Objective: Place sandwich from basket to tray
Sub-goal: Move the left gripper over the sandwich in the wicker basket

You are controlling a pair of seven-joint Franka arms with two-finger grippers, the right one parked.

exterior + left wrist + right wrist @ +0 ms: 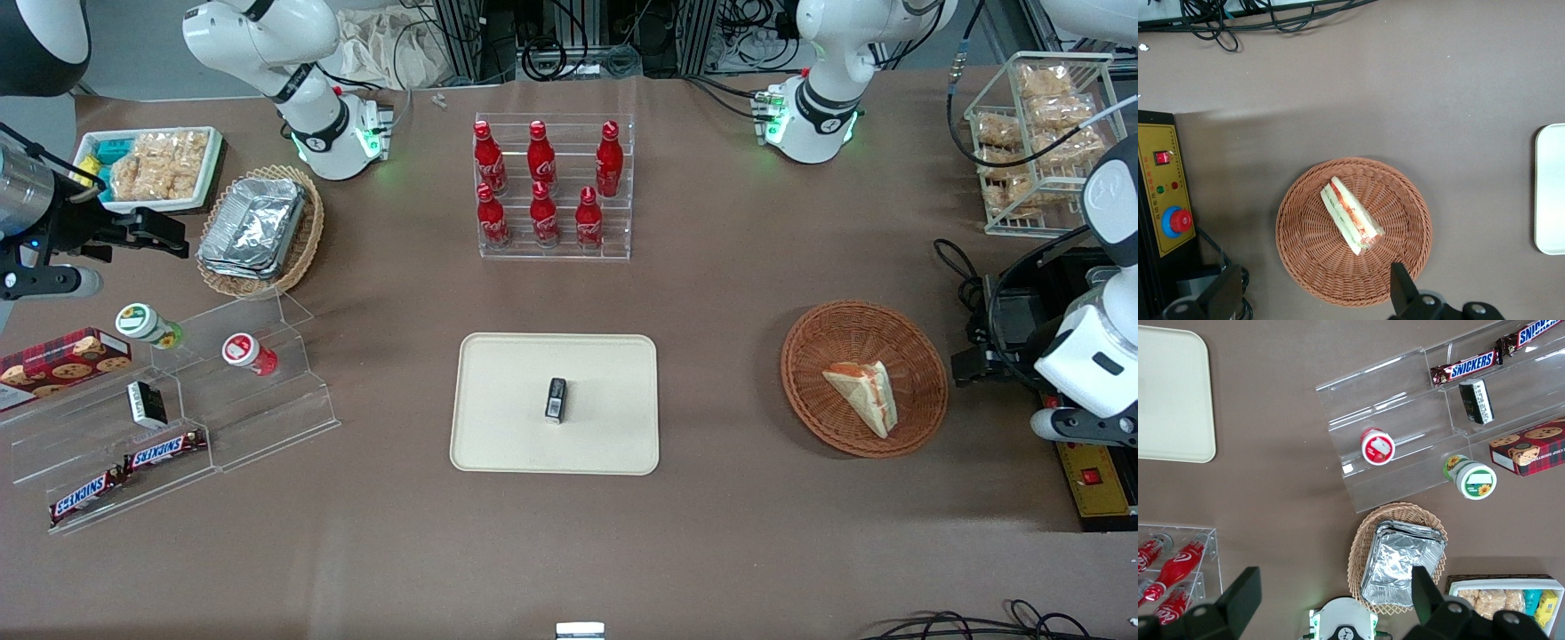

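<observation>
My gripper grabs the wrapped sandwich by its narrow end next. Then my gripper puts the sandwich on the cream tray.
The sandwich, a wrapped wedge with orange-red and green filling, lies in the reddish-brown wicker basket. The cream tray sits flat on the table beside the basket, toward the parked arm's end. A small black packet stands on the tray. My gripper hangs above the table at the basket's edge toward the working arm's end. It is open wide, with nothing between its fingers. The sandwich is apart from them.
A yellow control box and cables lie by the basket at the working arm's end. A clear rack of cola bottles stands farther from the camera than the tray. A wire snack rack stands at the corner.
</observation>
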